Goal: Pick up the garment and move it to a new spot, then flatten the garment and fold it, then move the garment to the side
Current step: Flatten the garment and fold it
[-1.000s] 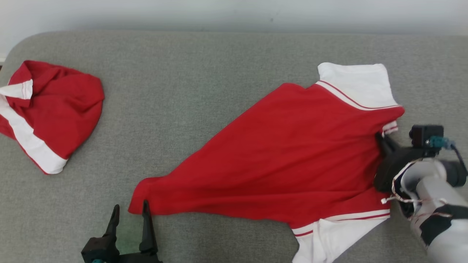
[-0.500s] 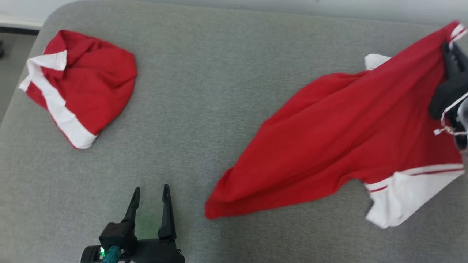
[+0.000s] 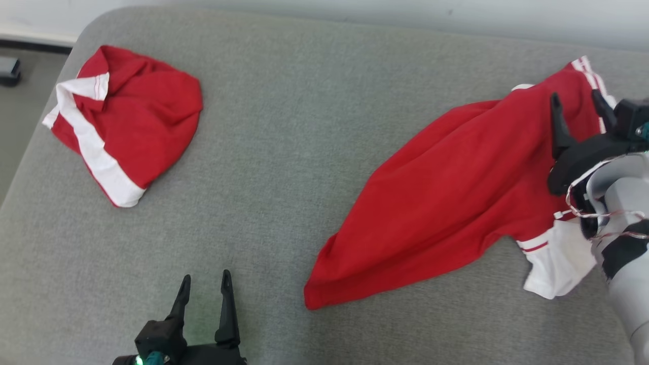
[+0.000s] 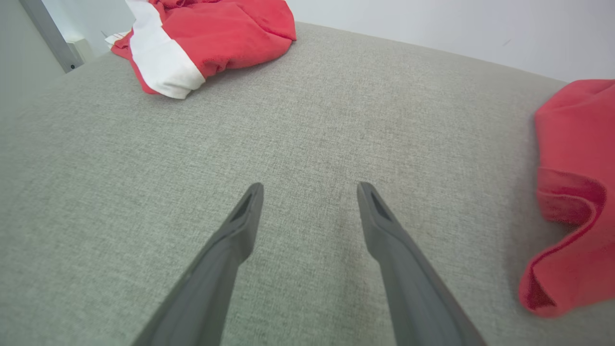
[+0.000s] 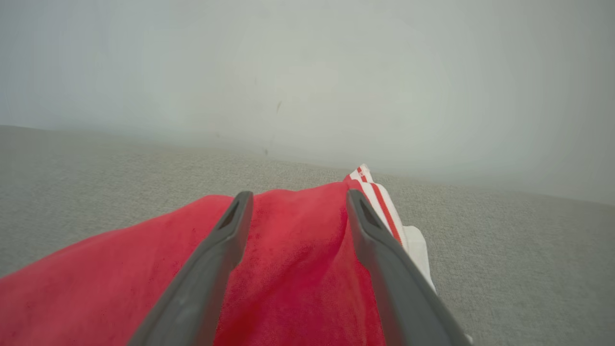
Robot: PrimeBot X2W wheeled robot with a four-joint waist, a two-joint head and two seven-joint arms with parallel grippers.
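The left gripper will next take the garment by its red hem corner. That corner curls up in a fold, while the cloth behind it lies slack.
The garment, a red shirt with white striped sleeves, lies bunched in a slanted heap on the right of the grey cushion. My right gripper stands open just above its upper right corner, near the striped collar; the red cloth lies between and below the fingers, held by neither. My left gripper is open over bare cushion at the lower left, with the shirt's hem off to its right.
A second red and white garment lies crumpled at the cushion's upper left, also seen as a heap ahead of the left gripper. A pale wall runs behind the cushion. Floor shows past its left edge.
The right gripper has let go of the shirt's collar corner and opened. The shirt has sagged onto the cushion. The camera has shifted slightly.
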